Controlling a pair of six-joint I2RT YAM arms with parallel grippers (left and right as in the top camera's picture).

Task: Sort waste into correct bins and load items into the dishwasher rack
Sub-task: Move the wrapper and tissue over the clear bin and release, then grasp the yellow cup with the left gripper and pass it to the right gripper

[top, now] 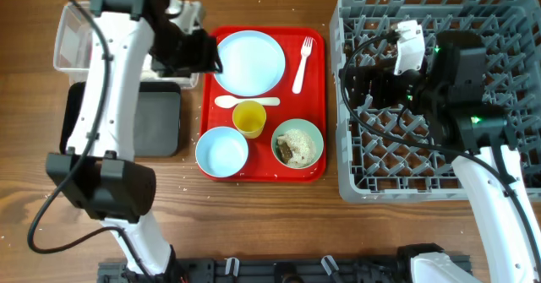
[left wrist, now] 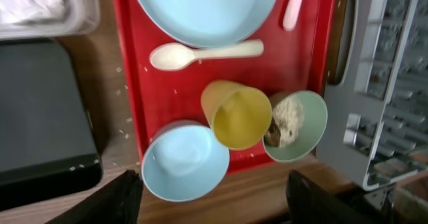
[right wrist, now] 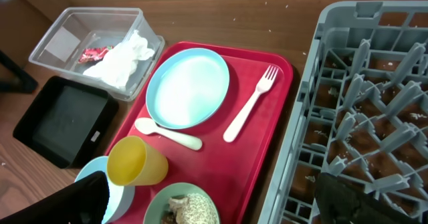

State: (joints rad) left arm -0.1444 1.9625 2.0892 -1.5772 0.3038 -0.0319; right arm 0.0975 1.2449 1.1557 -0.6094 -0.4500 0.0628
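Note:
I will load the yellow cup rim-first into the rack point(top: 499, 29), so my right gripper will next grab it by its base end point(top: 251, 131) and leave the cup's rim free.
On the red tray point(top: 314, 169) lie a light blue plate point(top: 249, 62), a white fork point(top: 301, 63), a white spoon point(top: 245, 102), a yellow cup point(top: 249, 118), an empty pale blue bowl point(top: 221, 151) and a green bowl with rice scraps point(top: 297, 144). My left gripper point(top: 203, 53) hangs open and empty over the tray's left edge, with the bowl point(left wrist: 184, 170) and cup point(left wrist: 237, 114) below it. My right gripper point(top: 359, 84) is open and empty over the left side of the grey rack point(top: 499, 29). The white napkin point(right wrist: 124, 57) and red wrapper point(right wrist: 93, 53) lie in the clear tub point(right wrist: 87, 17).
The clear tub point(top: 72, 38) stands at the far left, with the black tray point(top: 161, 122) just in front of it. The black tray point(right wrist: 63, 117) holds nothing. Small rice grains are scattered on the wood around the red tray.

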